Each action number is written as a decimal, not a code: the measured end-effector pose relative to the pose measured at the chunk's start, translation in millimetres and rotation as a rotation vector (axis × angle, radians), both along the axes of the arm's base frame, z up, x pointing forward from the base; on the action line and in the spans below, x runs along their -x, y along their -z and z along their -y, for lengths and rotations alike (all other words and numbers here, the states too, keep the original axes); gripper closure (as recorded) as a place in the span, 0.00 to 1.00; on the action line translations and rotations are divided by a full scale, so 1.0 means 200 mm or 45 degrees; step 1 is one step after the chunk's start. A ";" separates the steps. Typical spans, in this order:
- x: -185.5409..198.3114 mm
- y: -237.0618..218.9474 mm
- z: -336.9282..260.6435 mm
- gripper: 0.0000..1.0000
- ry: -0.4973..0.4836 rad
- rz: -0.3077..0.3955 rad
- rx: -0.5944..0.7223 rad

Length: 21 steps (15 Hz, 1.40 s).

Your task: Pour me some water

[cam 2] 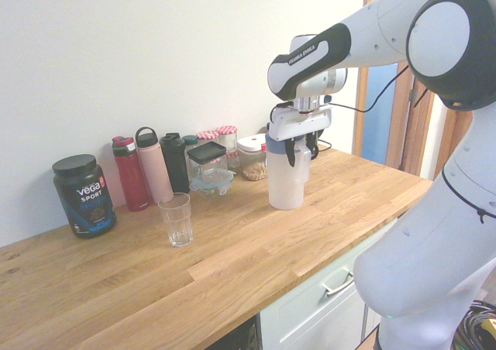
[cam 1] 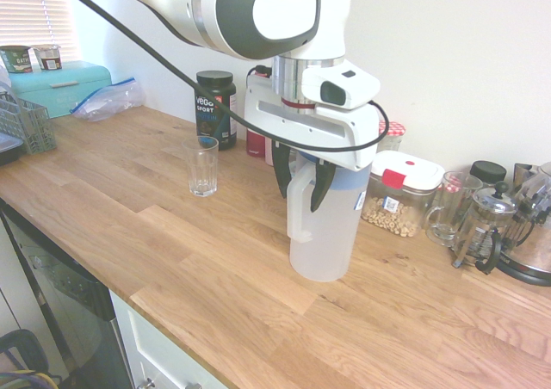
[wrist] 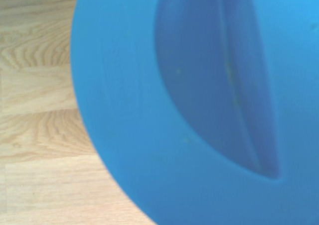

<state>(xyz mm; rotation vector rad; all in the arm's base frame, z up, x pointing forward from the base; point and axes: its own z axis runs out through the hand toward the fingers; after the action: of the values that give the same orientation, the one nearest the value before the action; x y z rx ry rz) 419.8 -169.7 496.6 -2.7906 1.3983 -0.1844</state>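
Note:
The jug's body and blue lid spread too wide for the gripper's fingers. My gripper takes hold of the jug by its narrow white handle [cam 2: 310, 159] next.
The tall frosted jug [cam 1: 325, 234] [cam 2: 285, 186] stands upright on the wooden counter [cam 1: 129, 225], its white handle [cam 1: 297, 210] facing the front edge. My gripper [cam 1: 301, 182] [cam 2: 299, 150] is low over the jug and open, one dark finger on each side of the top of the handle. The gripper hides most of the blue lid [cam 1: 351, 179] in the first exterior view, while the lid [wrist: 199, 110] fills the wrist view. No water level shows through the frosted wall. An empty drinking glass [cam 1: 204, 165] [cam 2: 177, 219] stands apart, to the jug's left.
Along the wall stand a dark Vega tub [cam 1: 215, 107], a red bottle [cam 2: 131, 175], a pink bottle [cam 2: 156, 169] and jars. A clip-lid container [cam 1: 399, 195], a glass mug [cam 1: 446, 208] and a French press [cam 1: 482, 227] crowd the jug's right.

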 end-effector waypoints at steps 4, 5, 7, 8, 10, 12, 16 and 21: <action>-0.01 0.01 -0.01 1.00 -0.008 0.003 0.004; -0.01 0.01 -0.01 1.00 -0.008 0.003 0.004; -0.01 0.02 -0.01 1.00 -0.007 0.000 0.003; -0.01 0.02 -0.01 1.00 -0.006 0.002 0.004; -0.01 0.02 0.00 1.00 -0.004 0.004 0.004; -0.01 0.02 0.00 1.00 0.000 0.005 0.005; 0.00 -0.01 0.01 1.00 0.006 0.015 0.021; 0.11 -0.23 -0.08 1.00 -0.040 0.092 0.049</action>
<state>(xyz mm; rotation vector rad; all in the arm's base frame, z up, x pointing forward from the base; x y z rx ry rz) 397.6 -153.8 542.9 -2.8038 1.3485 -0.3117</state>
